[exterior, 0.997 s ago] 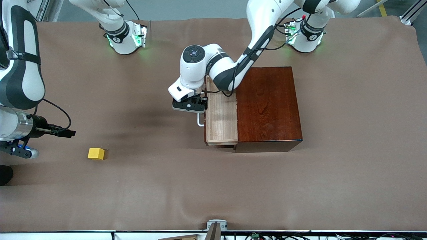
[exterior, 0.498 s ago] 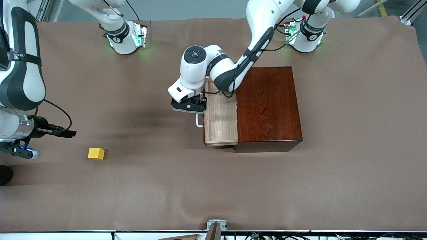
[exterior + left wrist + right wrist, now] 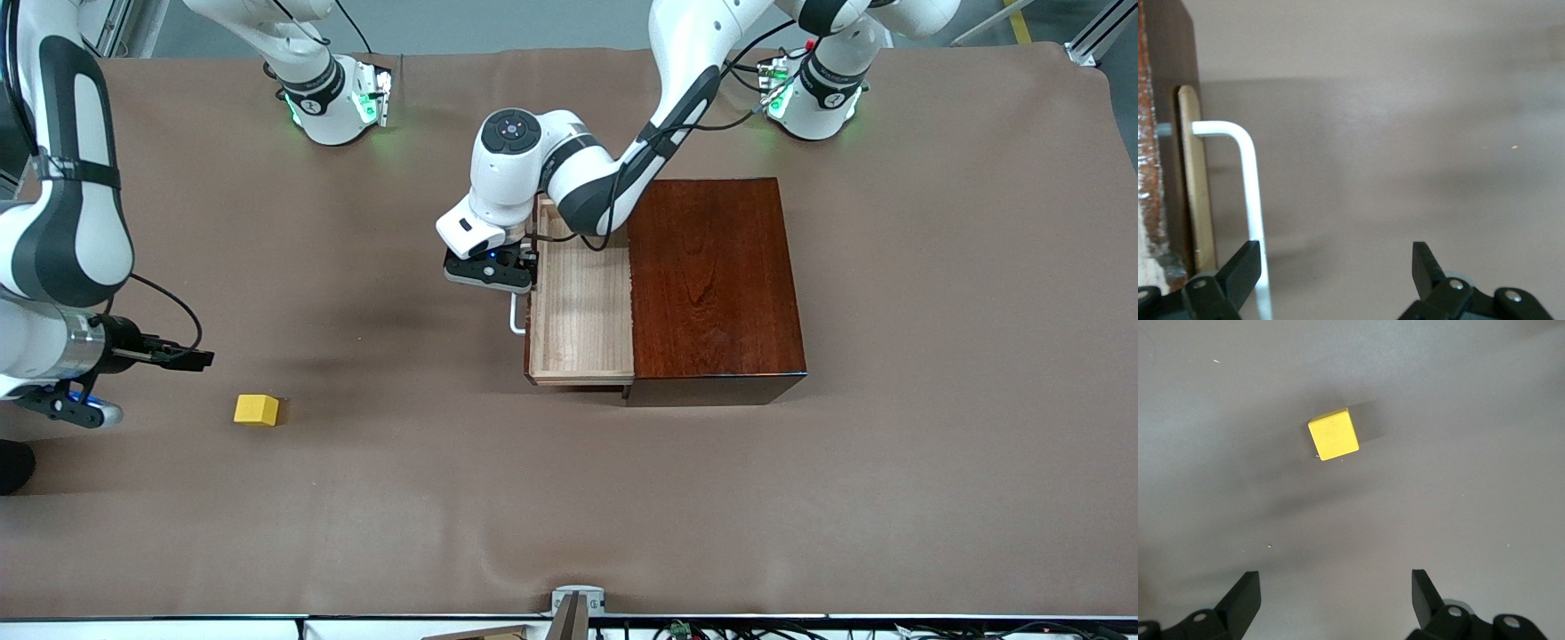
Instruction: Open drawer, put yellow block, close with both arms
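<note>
I should grab the yellow block [image 3: 256, 410] by its opposite sides with my right gripper next. Then it can go into the open drawer [image 3: 578, 311].
The drawer [image 3: 578, 311], a pale wood tray, stands pulled partly out of the dark mahogany box [image 3: 716, 276] and is empty. My left gripper [image 3: 491, 269] is over the drawer's white handle [image 3: 514, 316]. In the left wrist view the gripper [image 3: 1335, 257] is open, with the handle [image 3: 1248, 193] right beside one finger [image 3: 1245, 263]. The yellow block [image 3: 256, 410] lies on the table toward the right arm's end. My right gripper [image 3: 67, 404] is open and empty, near the block. The right wrist view shows the block [image 3: 1333, 435] ahead of the open gripper [image 3: 1335, 583].
A brown mat [image 3: 569, 498] covers the whole table. The two arm bases with green lights [image 3: 338, 102] [image 3: 813, 98] stand along the table edge farthest from the front camera. The box stands near the middle, toward the left arm's end.
The drawer has slid farther out of the box toward the right arm's end, and my left gripper has moved with its handle. My right arm has shifted slightly toward the block.
</note>
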Controlling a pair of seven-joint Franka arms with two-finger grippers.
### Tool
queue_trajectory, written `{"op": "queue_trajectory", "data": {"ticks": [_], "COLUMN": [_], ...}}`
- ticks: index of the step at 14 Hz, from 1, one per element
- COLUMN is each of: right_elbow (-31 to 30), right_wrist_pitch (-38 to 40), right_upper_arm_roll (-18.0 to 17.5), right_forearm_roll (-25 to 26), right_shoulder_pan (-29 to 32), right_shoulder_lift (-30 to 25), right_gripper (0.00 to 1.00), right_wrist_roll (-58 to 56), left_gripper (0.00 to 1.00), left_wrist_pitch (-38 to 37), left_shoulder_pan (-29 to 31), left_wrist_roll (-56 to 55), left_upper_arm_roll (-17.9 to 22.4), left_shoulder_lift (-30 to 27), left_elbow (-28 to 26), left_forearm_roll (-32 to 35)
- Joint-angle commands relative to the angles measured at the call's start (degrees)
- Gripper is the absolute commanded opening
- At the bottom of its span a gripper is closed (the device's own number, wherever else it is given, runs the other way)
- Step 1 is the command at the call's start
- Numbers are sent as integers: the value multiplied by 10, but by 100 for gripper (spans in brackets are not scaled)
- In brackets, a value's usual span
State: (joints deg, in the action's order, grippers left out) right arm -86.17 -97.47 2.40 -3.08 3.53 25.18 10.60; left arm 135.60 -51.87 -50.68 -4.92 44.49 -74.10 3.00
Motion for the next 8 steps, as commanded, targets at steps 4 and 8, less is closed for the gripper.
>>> {"op": "queue_trajectory", "data": {"ticks": [4, 8], "right_elbow": [-39, -43], "right_wrist_pitch": [-91, -176], "right_upper_arm_roll": [-7, -7], "right_forearm_roll": [-5, 2], "right_shoulder_pan": [0, -7], "right_shoulder_lift": [21, 72], "right_gripper": [100, 100], "right_wrist_roll": [-9, -15], "left_gripper": [100, 100], "left_wrist_pitch": [-27, -163], "left_shoulder_pan": [3, 36], "left_wrist_roll": [-12, -7], "left_upper_arm_roll": [6, 26], "left_shoulder_lift": [-6, -110], "left_elbow": [26, 24], "left_forearm_roll": [-11, -5]}}
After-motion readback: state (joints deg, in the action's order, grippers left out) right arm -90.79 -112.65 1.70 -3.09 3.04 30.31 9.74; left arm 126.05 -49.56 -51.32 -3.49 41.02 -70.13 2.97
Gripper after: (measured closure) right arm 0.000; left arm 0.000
